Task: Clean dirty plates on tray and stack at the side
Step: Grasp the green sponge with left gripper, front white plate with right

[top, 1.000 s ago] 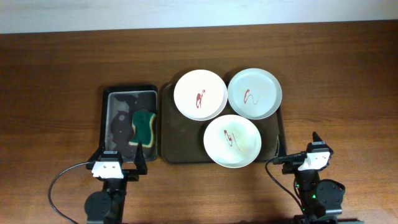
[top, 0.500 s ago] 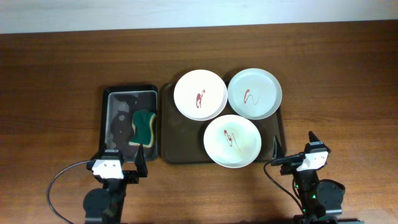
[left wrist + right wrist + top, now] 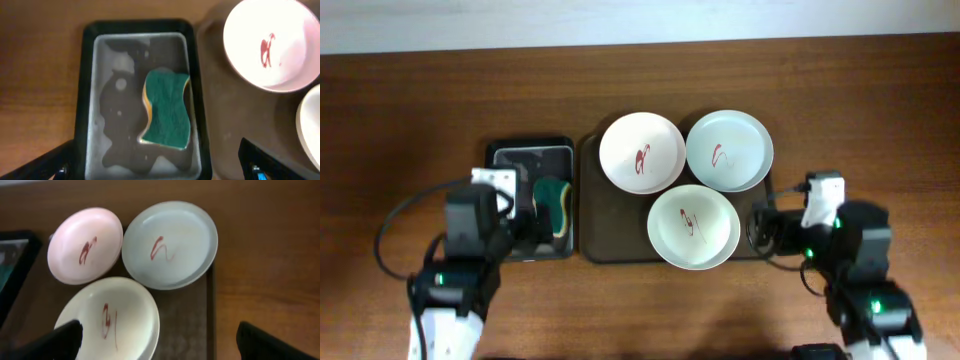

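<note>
Next, my left gripper grabs the sponge from its green top across its narrow middle, which leaves the sponge's yellow bottom free to wipe plates.
Three white plates with red sauce smears lie on the dark brown tray (image 3: 610, 228): one back left (image 3: 642, 152), one back right (image 3: 729, 150), one in front (image 3: 692, 226). My left gripper (image 3: 528, 238) is open and empty above the near end of the small black tray. In the left wrist view (image 3: 155, 170) its fingers straddle that tray. My right gripper (image 3: 760, 232) is open and empty above the brown tray's right front edge. In the right wrist view (image 3: 160, 347) the front plate (image 3: 110, 320) lies by its left finger, with the other two plates (image 3: 85, 245) (image 3: 170, 242) beyond.
A small black tray (image 3: 530, 148) left of the brown tray holds a green-and-yellow sponge (image 3: 553, 205) and some water. The sponge (image 3: 166, 110) lies just ahead of my left gripper. Bare wooden table (image 3: 860, 120) surrounds both trays.
Both arms have risen from the table's front edge and moved forward, the left over the sponge tray and the right to the brown tray's right front edge. Plates and sponge have not moved.
</note>
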{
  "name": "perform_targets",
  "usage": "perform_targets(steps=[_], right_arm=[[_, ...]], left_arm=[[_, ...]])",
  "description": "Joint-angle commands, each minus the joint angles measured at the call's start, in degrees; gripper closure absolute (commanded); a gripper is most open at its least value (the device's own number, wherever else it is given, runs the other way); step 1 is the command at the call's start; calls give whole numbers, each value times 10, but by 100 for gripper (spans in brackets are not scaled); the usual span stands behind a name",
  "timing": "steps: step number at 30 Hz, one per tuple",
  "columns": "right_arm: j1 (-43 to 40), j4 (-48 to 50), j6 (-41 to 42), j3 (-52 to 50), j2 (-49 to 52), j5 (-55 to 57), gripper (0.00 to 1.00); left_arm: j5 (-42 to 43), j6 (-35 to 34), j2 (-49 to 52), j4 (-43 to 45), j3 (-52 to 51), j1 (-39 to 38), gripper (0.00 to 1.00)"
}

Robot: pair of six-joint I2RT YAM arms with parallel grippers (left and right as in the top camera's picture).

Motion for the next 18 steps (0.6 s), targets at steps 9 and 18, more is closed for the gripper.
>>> perform_targets(steps=[9, 18], right_arm=[[5, -167, 4, 208, 276, -49, 1], [5, -162, 4, 208, 279, -49, 1]], left_arm=[[39, -2, 247, -62, 144, -2, 1], [50, -4, 413, -21, 144, -2, 31]])
